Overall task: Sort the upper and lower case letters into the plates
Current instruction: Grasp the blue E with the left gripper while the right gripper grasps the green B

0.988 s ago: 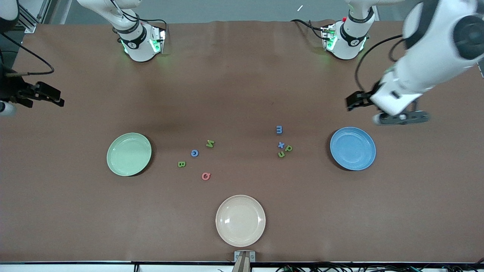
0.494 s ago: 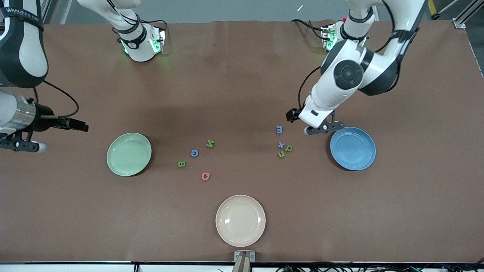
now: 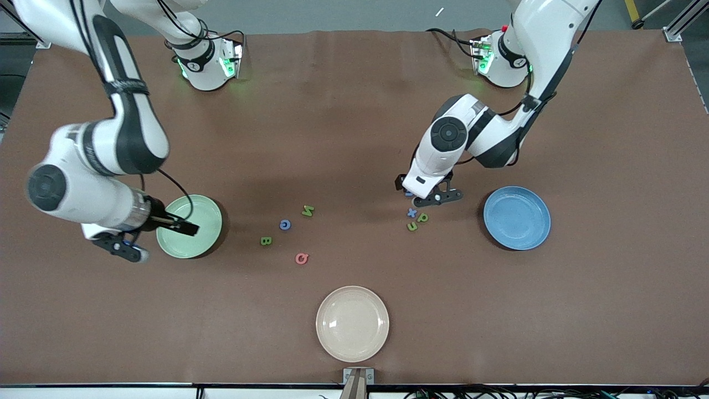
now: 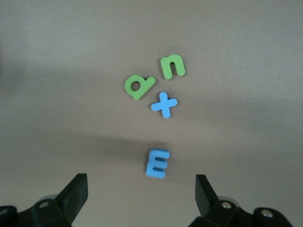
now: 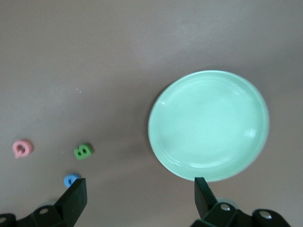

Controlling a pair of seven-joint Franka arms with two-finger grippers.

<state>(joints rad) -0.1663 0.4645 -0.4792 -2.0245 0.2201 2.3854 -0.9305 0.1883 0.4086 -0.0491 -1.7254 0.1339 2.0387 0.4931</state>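
Observation:
I should next grab the blue E by its body (image 4: 157, 163) with my left gripper, so that I can sort it onto the blue plate.
Toward the left arm's end lie a blue E (image 4: 157, 163), a blue x (image 3: 411, 213), a green a (image 3: 423, 218) and a green n (image 3: 412, 226). My left gripper (image 3: 437, 197) hangs open over the table beside the E, holding nothing; its hand hides most of the E in the front view. Nearer mid-table lie a green N (image 3: 308, 210), blue C (image 3: 284, 224), green B (image 3: 266, 240) and pink Q (image 3: 301, 258). My right gripper (image 3: 124, 247) is open and empty, up beside the pale green plate (image 3: 189, 244). The blue plate (image 3: 517, 233) is empty.
A cream-white plate (image 3: 352, 343) sits near the table's front edge, nearer to the front camera than all the letters. The brown table (image 3: 354, 127) stretches bare between the letters and the arm bases. The right arm's elbow hangs high over the right arm's end of the table.
Both arms swung inward. The left gripper went from beside the blue plate to over the E. The right gripper came from the table's end to the green plate. Both stayed open.

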